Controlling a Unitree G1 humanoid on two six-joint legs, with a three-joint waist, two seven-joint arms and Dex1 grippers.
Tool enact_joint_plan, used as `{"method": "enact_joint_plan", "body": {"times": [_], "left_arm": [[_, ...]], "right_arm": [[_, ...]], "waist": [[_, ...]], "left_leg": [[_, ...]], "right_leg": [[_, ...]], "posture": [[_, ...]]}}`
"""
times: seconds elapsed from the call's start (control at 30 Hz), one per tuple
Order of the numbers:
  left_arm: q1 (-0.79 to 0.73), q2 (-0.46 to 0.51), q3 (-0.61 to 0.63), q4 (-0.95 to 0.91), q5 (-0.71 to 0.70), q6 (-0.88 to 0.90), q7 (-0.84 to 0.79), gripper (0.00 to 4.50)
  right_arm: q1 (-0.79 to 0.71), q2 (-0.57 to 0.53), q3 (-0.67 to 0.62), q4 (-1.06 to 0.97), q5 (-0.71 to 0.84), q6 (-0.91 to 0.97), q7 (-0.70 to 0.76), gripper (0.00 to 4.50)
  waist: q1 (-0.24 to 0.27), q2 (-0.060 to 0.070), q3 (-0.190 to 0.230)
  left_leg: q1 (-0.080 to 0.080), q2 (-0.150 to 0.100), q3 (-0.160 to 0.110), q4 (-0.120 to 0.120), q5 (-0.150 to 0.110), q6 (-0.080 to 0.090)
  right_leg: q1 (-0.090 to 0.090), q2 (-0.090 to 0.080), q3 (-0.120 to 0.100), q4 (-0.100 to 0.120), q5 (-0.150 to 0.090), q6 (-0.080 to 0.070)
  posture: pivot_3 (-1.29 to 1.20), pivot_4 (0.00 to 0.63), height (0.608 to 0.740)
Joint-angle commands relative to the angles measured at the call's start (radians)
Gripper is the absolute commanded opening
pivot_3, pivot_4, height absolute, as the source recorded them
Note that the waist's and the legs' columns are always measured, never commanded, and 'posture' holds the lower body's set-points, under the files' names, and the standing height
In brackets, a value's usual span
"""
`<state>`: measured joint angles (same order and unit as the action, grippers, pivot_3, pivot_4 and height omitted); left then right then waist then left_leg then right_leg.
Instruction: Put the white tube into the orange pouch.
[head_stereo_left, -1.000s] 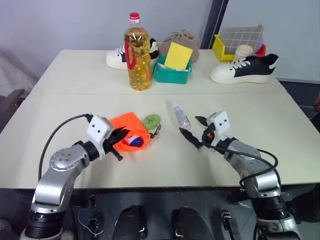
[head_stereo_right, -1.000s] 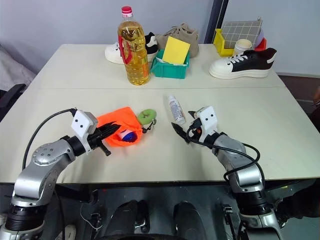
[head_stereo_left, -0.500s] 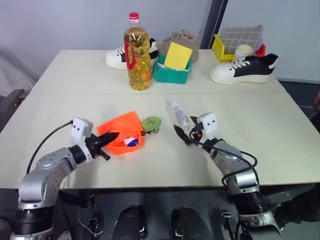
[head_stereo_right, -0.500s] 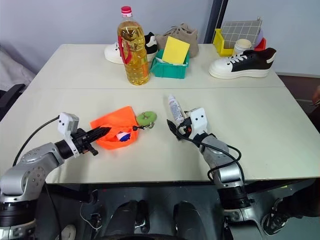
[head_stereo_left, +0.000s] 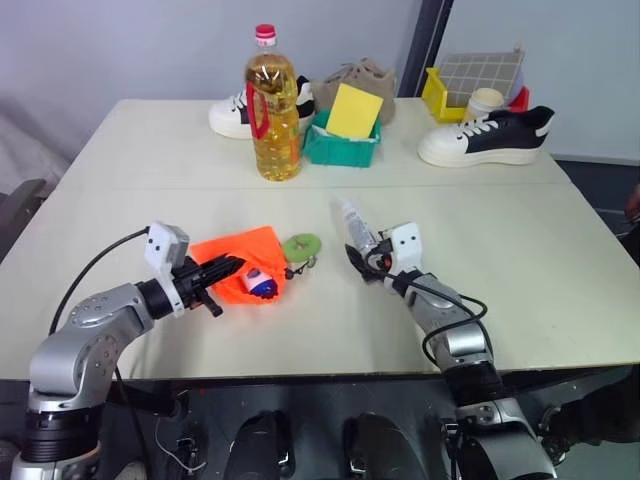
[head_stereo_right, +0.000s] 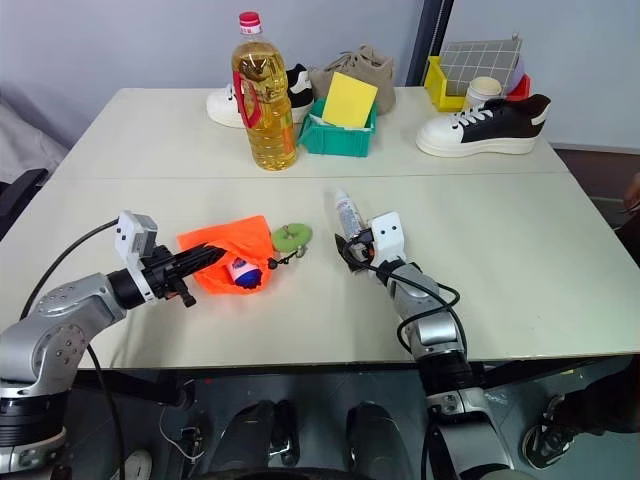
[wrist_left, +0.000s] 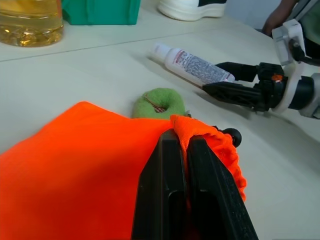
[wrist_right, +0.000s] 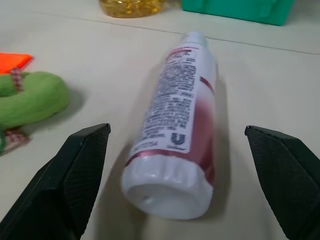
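Observation:
The right gripper's fingers reach past the white near end (wrist_right: 167, 187), beside the tube's printed body (wrist_right: 175, 130), so the right gripper needs to close on the tube now.
The white tube (wrist_right: 177, 125) lies flat on the table, cap pointing away from me. My right gripper (head_stereo_right: 348, 248) is open, one finger on each side of the tube's near end, neither touching it. The orange pouch (head_stereo_left: 235, 262) lies left of the tube. Its cord ends in a black toggle near a separate green ring between pouch and tube. My left gripper (wrist_left: 182, 145) is shut on the pouch's gathered rim and holds the mouth slightly raised. A small blue and white object (head_stereo_left: 262, 284) shows in the pouch's mouth.
At the back of the table stand a yellow oil bottle (head_stereo_left: 273, 110), a green bin (head_stereo_left: 345, 145) holding a yellow item, a tan shoe (head_stereo_left: 360, 78), a white sneaker (head_stereo_left: 485, 138) and a yellow bin (head_stereo_left: 432, 94). Bare tabletop (head_stereo_left: 520, 250) lies right of the tube.
My right gripper has moved forward and down, still open, until its fingers flank the tube's near end. My left gripper stays shut on the pouch rim and has rolled a little.

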<state>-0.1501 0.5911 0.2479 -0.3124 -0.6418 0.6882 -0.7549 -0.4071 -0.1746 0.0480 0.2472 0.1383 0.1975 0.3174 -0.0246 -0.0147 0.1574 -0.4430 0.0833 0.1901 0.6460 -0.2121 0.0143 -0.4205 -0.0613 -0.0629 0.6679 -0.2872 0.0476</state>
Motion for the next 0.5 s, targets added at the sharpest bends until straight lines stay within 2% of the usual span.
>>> {"method": "enact_joint_plan", "body": {"times": [0.03, 0.13, 0.23, 0.5], "left_arm": [[0.005, 0.003, 0.003, -0.041, -0.007, -0.021, 0.009, 0.06], [0.008, -0.001, 0.003, -0.043, -0.003, -0.028, 0.018, 0.0], [0.01, -0.003, 0.0, -0.044, -0.004, -0.033, 0.022, 0.0], [0.01, -0.007, -0.003, -0.042, -0.008, -0.044, 0.024, 0.0]], "right_arm": [[-0.023, 0.013, -0.017, 0.012, -0.005, -0.045, -0.007, 4.5], [-0.028, 0.02, -0.016, 0.027, -0.008, -0.059, -0.01, 3.6], [-0.027, 0.02, -0.013, 0.025, -0.011, -0.063, -0.008, 2.13], [0.015, -0.003, 0.0, -0.068, -0.021, -0.071, 0.026, 2.13]], "waist": [[0.0, 0.0, 0.0], [-0.006, 0.0, 0.0], [-0.013, 0.0, 0.0], [-0.018, 0.0, 0.0]], "left_leg": [[0.0, 0.0, 0.0, 0.0, 0.0, 0.0], [0.0, 0.0, 0.0, 0.0, 0.0, 0.0], [0.0, 0.0, 0.0, 0.0, 0.0, 0.0], [0.0, 0.0, 0.0, -0.001, 0.0, -0.001]], "right_leg": [[0.0, 0.0, 0.0, 0.0, 0.0, 0.0], [0.0, 0.0, 0.0, 0.0, 0.0, 0.0], [0.0, 0.0, 0.0, 0.0, 0.0, 0.0], [0.0, 0.0, 0.0, 0.0, 0.0, 0.0]], "posture": [[0.0, 0.15, 0.74], [0.0, 0.15, 0.74], [0.0, 0.15, 0.74], [0.0, 0.15, 0.74]]}}
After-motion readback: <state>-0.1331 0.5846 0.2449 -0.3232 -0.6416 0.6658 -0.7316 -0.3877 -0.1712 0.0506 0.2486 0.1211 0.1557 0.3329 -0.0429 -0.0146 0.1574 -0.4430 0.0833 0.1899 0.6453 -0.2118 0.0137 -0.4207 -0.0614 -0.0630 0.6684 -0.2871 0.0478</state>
